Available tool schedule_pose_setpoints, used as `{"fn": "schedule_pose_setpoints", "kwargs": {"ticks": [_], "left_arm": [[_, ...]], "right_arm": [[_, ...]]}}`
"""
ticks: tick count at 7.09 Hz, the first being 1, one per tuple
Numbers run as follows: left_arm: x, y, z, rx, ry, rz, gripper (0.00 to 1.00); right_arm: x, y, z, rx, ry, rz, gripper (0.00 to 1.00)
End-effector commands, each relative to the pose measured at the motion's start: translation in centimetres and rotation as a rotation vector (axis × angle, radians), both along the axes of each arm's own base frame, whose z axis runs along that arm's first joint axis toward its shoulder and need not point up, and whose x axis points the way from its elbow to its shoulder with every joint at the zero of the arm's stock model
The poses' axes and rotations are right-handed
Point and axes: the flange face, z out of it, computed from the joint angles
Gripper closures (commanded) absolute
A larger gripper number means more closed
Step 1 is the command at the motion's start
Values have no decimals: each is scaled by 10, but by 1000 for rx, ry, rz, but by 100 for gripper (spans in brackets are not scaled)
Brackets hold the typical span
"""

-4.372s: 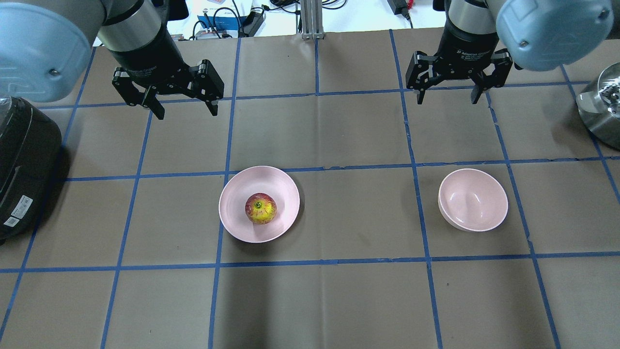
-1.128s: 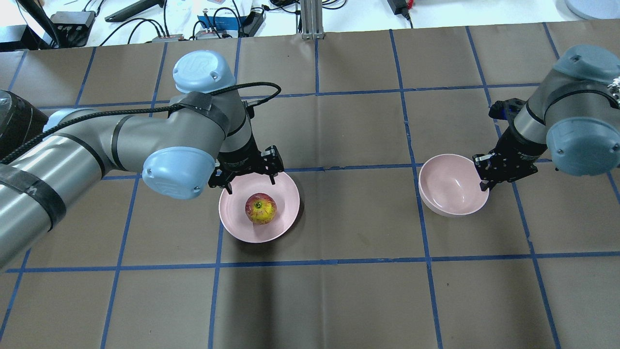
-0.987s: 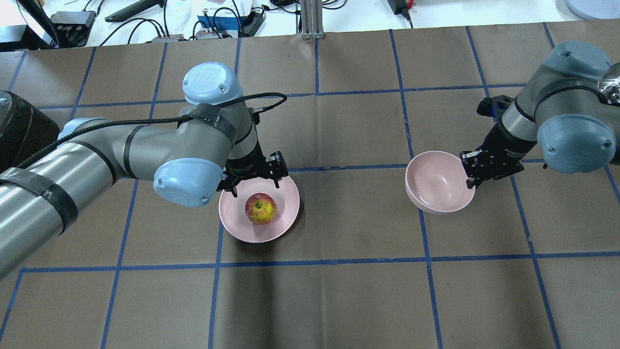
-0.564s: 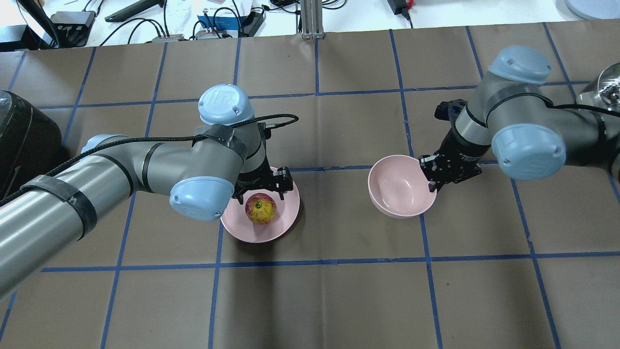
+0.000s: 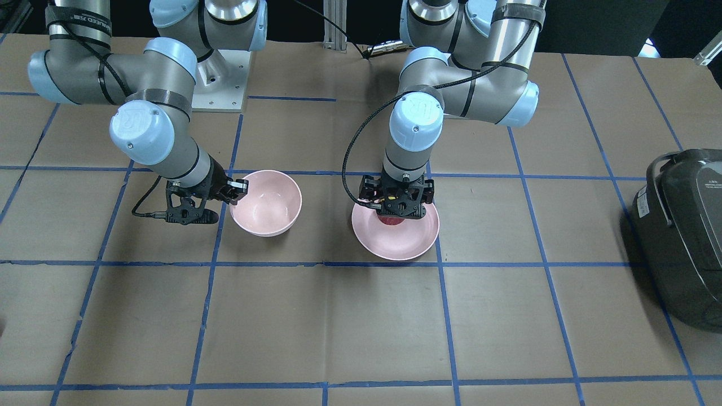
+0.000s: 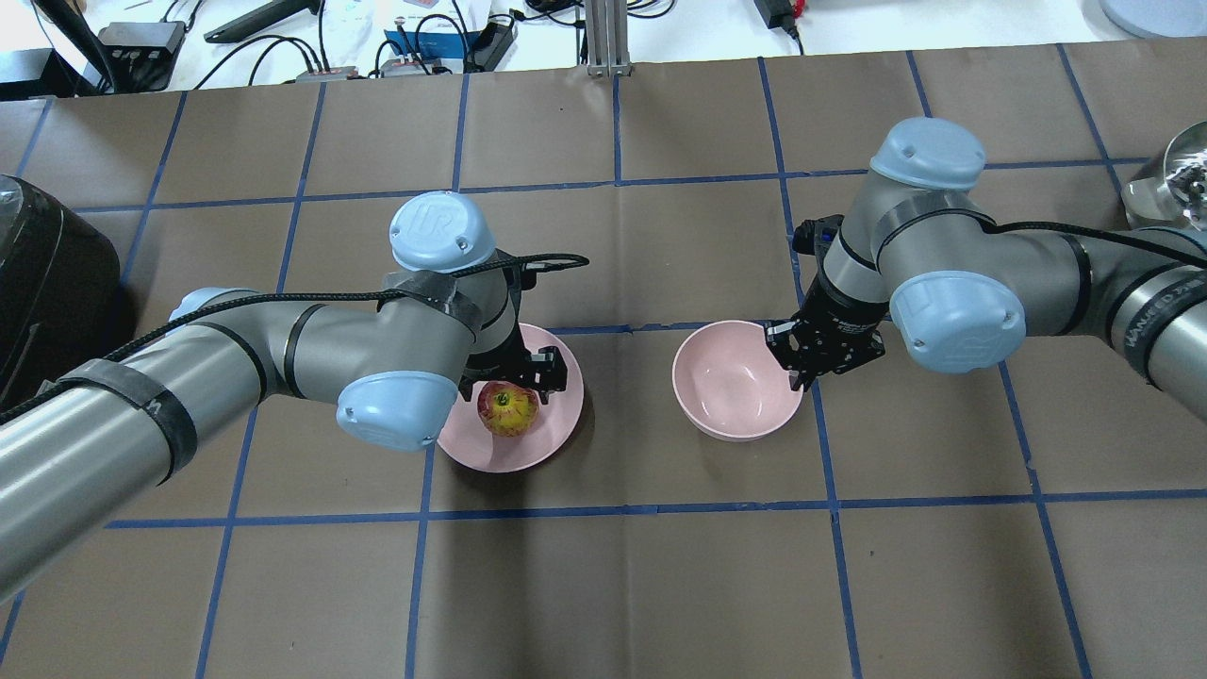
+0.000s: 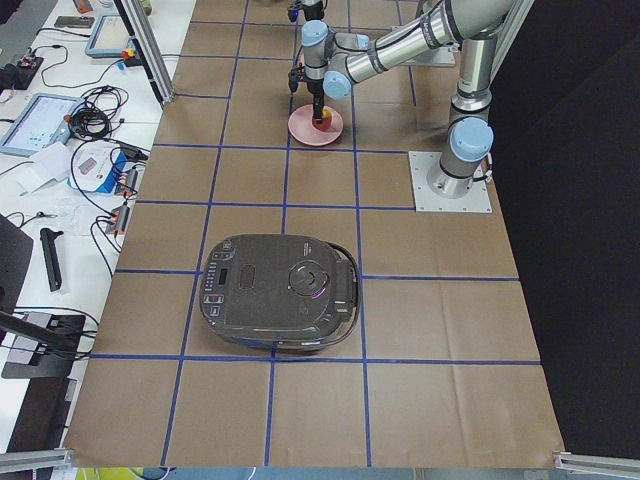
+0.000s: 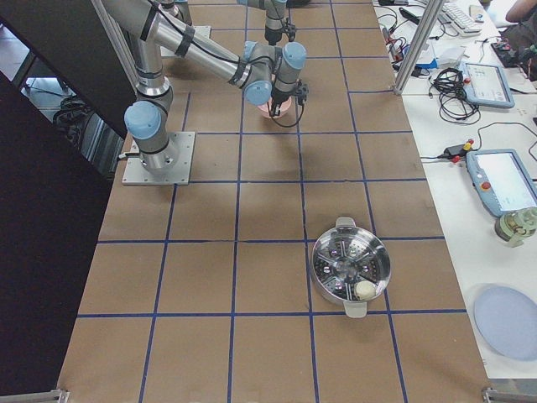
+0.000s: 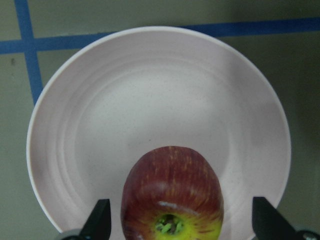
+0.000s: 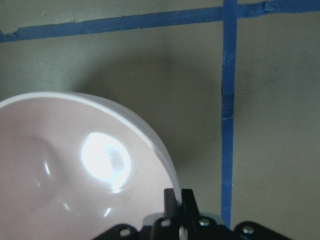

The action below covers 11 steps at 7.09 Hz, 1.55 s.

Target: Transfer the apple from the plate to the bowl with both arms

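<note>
Next, my left gripper takes hold of the small red apple by its round body [image 5: 390,220] to move it into the pink bowl [image 5: 265,203].
The red apple [image 6: 508,409] with its yellow-green top sits on the pink plate [image 6: 528,455]. My left gripper [image 6: 510,383] is open and low over the plate, with one finger on each side of the apple. In the left wrist view the apple [image 9: 172,197] lies between the two fingertips [image 9: 100,220]. My right gripper [image 6: 801,366] is shut on the right rim of the pink bowl [image 6: 731,391] and holds it just right of the plate. The right wrist view shows the fingers [image 10: 180,200] pinching the bowl's rim [image 10: 150,135].
A black rice cooker [image 6: 47,302] stands at the table's left end. A steel pot [image 6: 1169,203] stands at the right end. Blue tape lines cross the brown table cover [image 6: 613,585]. Cables and devices lie on the white bench [image 6: 424,38] beyond the far edge.
My left gripper has come down from the plate's far rim to straddle the apple. My right gripper has carried the bowl leftward, close to the plate.
</note>
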Motion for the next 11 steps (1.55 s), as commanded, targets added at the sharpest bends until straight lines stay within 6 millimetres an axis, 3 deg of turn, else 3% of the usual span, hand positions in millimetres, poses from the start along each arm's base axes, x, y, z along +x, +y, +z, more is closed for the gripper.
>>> {"fn": "schedule_pose_setpoints", "kwargs": {"ticks": [1,2,3,4,5,6,7,9,10,11], "left_arm": [[-2,-8,-13,-23,1,-10,4],[-2,-12,-18,-39,5,-13,4],[-2,-12,-18,-41,5,-17,13],[-2,-12,-15,-46,4,-37,40],[-1,-11,-8,-53,5,-42,64],[1,-11,-6,-47,4,-44,69],[1,-9,-1,-9,-4,-44,71],[2,-10,10,8,-9,-24,74],[0,-21,35,27,-19,50,74],[-17,-35,58,56,-26,149,74]], "right_arm": [[2,-10,10,-24,17,-11,2],[-1,-25,32,-71,26,-13,0],[-10,-44,66,-124,74,-11,0],[-21,-59,110,-175,130,-2,0],[-25,-59,196,-287,186,-4,0],[-25,-45,254,-274,191,-7,0],[-23,-48,272,-292,191,-15,0],[-22,-49,272,-295,178,-18,0],[-24,-48,267,-280,191,-14,0],[-26,-46,264,-259,196,-12,0]]}}
